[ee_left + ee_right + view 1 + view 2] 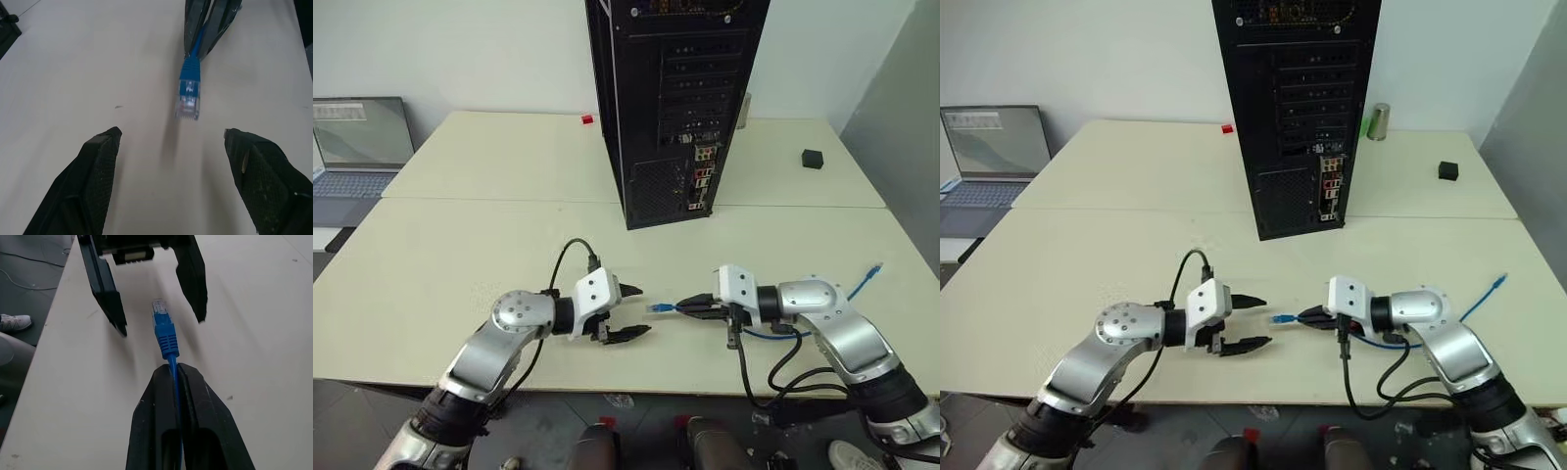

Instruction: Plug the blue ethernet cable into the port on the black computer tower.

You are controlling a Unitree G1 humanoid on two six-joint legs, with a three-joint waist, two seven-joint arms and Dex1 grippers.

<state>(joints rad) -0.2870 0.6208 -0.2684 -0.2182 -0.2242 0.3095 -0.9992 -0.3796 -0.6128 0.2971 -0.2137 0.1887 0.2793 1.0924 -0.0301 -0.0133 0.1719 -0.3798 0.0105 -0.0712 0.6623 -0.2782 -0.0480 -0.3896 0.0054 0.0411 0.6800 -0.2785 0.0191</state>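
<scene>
My left gripper needs to grab the plug by its bare translucent tip [652, 308] [188, 104] next, because the fingers of my right gripper cover the cable behind the plug.
The blue ethernet cable [858, 285] trails across the table at the right, and its far plug [873, 268] rests on the tabletop. My right gripper [173, 371] is shut on the cable just behind its near plug [164, 330], which sticks out past the fingertips, above the table. My left gripper [638, 311] faces it with its fingers open, and the plug [188, 95] sits just short of the gap between them. The black computer tower [646, 98] stands upright at the back centre, rear panel toward me. The port sits in the coloured connector cluster [703, 178] low on that panel.
An open laptop [357, 147] sits at the far left. A small black cube [813, 159] lies at the back right, a small red item [587, 119] left of the tower, and a metal can [1378, 121] behind it. Black robot cables [783, 367] hang by my right arm.
</scene>
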